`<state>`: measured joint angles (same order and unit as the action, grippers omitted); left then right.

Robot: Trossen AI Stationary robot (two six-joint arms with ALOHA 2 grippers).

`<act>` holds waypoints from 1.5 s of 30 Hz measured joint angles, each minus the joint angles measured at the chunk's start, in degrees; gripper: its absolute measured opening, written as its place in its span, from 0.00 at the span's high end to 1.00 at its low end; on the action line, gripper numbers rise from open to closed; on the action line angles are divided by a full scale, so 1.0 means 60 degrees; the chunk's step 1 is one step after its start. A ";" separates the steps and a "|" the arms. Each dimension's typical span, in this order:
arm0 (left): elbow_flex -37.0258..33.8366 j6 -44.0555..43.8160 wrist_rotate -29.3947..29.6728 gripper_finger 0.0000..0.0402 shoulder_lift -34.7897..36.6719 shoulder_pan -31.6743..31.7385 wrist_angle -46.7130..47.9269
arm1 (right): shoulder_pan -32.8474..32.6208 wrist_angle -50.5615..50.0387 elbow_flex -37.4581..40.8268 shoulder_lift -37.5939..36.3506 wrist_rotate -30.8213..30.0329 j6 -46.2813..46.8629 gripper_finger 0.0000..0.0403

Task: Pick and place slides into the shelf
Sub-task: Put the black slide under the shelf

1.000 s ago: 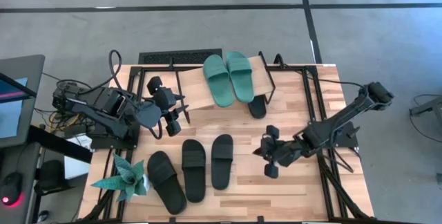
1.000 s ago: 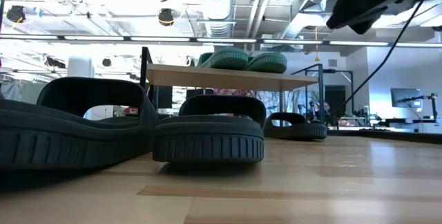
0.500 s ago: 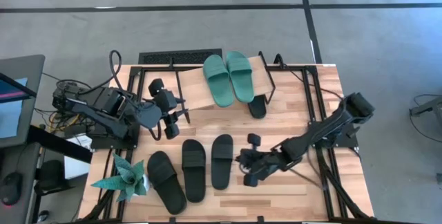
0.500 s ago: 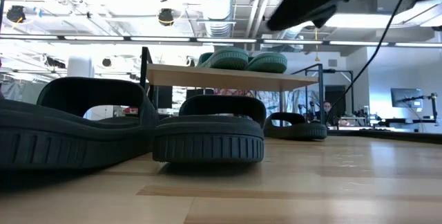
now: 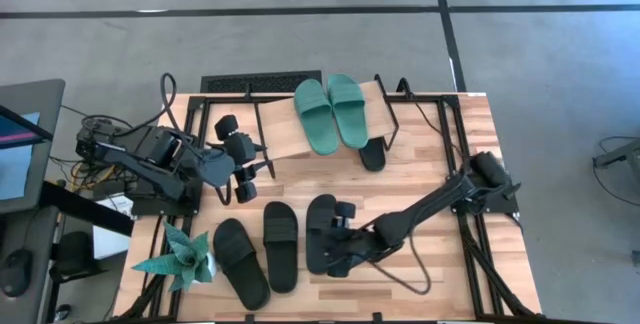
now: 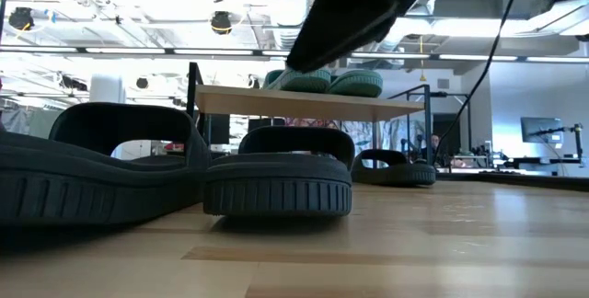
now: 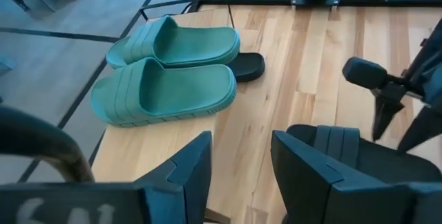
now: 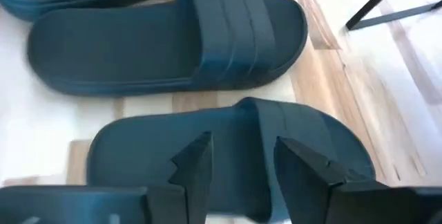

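Note:
The black slide has to go into the shelf [image 5: 378,114], so the robot's right gripper should next grab the slide by its strap [image 5: 321,221].
Two teal slides [image 5: 331,112] lie side by side on the shelf's slanted plank [image 5: 285,132] at the far middle of the table. One black slide [image 5: 372,154] rests on the tabletop under the shelf's right end. Three black slides [image 5: 281,245] lie in a row near the front edge. My right gripper [image 5: 327,239] hovers open over the rightmost of them [image 8: 228,148], its fingers [image 8: 197,162] above the strap. My left gripper [image 5: 262,164] stands open left of the shelf, with nothing between its fingers [image 7: 200,162].
A teal paper plant [image 5: 180,259] stands at the near left corner. Black frame rails [image 5: 455,154] run along the table's sides. Bare wood [image 5: 420,164] lies between the shelf and the right arm. A cable loop [image 5: 405,279] trails under the right arm.
My right gripper has swept from the table's right part toward its middle and somewhat nearer the front, coming to a stand over the rightmost black slide in the front row. None of the slides have moved.

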<state>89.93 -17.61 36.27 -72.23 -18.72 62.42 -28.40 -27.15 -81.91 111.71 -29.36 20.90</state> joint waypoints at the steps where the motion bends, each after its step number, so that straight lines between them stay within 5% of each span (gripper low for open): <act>1: -0.0003 0.0046 0.0000 0.65 0.0000 0.0000 0.0007 | 0.0034 -0.0355 -0.0235 0.0178 -0.0145 0.0050 0.63; 8: -0.0003 0.0341 0.0002 0.65 0.0001 0.0000 0.0194 | 0.0274 -0.1484 -0.1576 0.1239 -0.0350 0.0014 0.64; 31: -0.0003 0.0515 0.0015 0.65 0.0004 0.0000 0.0291 | 0.0488 -0.2259 -0.1628 0.1896 -0.0059 0.0240 0.68; 37: -0.0003 0.0511 0.0016 0.65 0.0004 -0.0002 0.0271 | 0.0531 -0.2836 -0.1643 0.1896 -0.0838 0.0512 0.77; 42: -0.0003 0.0365 0.0018 0.65 0.0004 -0.0003 0.0258 | 0.0559 -0.3548 -0.1661 0.1856 -0.1212 0.0669 0.96; 45: -0.0003 0.0332 0.0018 0.65 0.0004 -0.0003 0.0258 | 0.0499 -0.4193 -0.1628 0.1837 -0.1647 0.0865 0.97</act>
<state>89.91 -15.62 36.38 -72.20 -18.74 63.96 -25.41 -52.31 -91.67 122.73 -39.25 26.09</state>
